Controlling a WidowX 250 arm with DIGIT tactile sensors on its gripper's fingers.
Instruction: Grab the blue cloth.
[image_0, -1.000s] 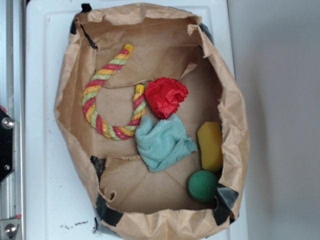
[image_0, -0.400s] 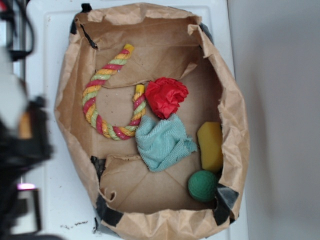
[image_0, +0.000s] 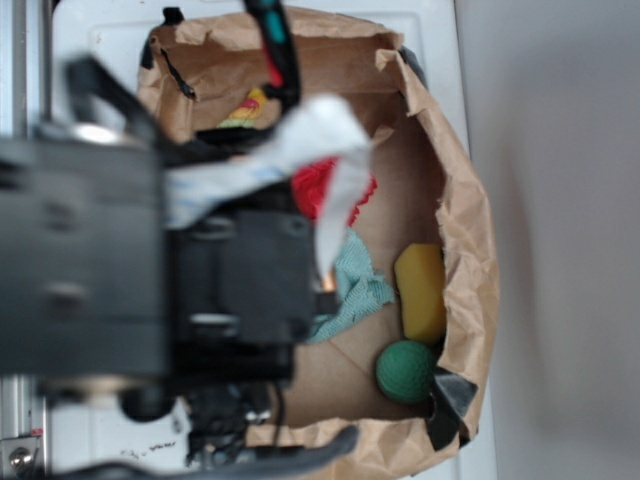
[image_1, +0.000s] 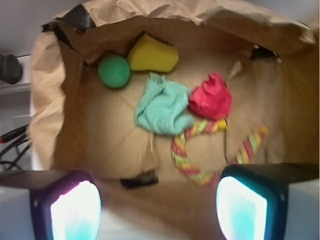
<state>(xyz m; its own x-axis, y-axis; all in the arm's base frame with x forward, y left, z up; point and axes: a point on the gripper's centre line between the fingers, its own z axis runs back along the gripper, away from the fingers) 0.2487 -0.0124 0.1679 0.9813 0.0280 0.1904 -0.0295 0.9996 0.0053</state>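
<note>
My gripper grabs the blue cloth by its crumpled middle (image_1: 163, 107) next and leaves its frayed corner free.
The blue cloth (image_1: 162, 107) lies crumpled on the floor of a brown paper bag (image_1: 47, 100), touching a red wad (image_1: 210, 97) on its right in the wrist view. My gripper (image_1: 159, 207) is open, above the bag's near rim and well short of the cloth, with nothing between its fingers. In the exterior view my blurred arm (image_0: 150, 270) covers the bag's left half. Only the cloth's right part (image_0: 357, 285) shows past it.
A dark green ball (image_0: 405, 371) and a yellow sponge (image_0: 420, 292) sit by the bag's right wall. A striped rope toy (image_1: 197, 157) curls beside the cloth. The bag's crumpled walls (image_0: 470, 250) stand up all around.
The arm has swept in from the left and now hangs over the bag's left half, hiding the rope and most of the cloth. The objects in the bag have not moved.
</note>
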